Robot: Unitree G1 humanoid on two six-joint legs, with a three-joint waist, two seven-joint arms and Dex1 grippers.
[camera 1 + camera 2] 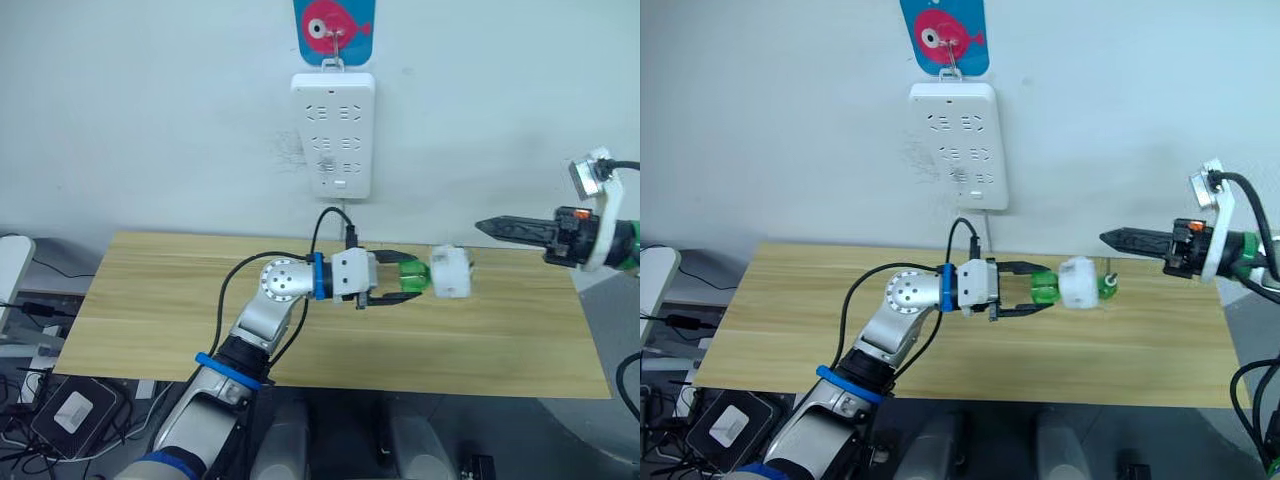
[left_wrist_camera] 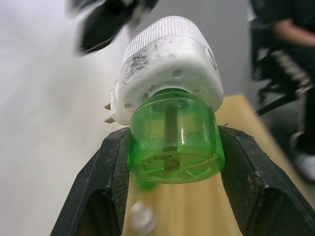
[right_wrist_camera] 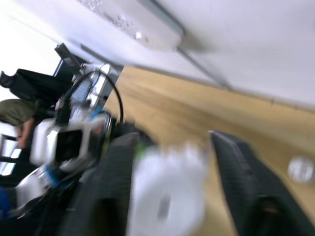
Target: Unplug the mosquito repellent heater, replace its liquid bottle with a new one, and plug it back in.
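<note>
I should plug the heater [image 1: 450, 272] back into the white power strip [image 1: 333, 135], so next I need to grab it by its ribbed sides with my right gripper.
My left gripper [image 1: 404, 281] is shut on the liquid bottle [image 1: 411, 277], a translucent green bottle with a dark wick inside [image 2: 172, 142]. The bottle's neck sits in the white mosquito repellent heater [image 1: 450, 272], and both are held level above the table. The heater's plug prongs [image 2: 109, 112] stick out to one side. My right gripper [image 1: 492, 228] hovers to the right of the heater, apart from it and pointing at it, about half open and still opening. Another bottle [image 1: 1107, 287], green with a white cap, stands on the table just behind the heater.
A white power strip [image 1: 333, 135] hangs on the wall above the wooden table [image 1: 160, 310], under a blue and pink hook plate [image 1: 332, 28]. Its cable runs down behind the table. Boxes and cables [image 1: 70, 410] lie on the floor at the left.
</note>
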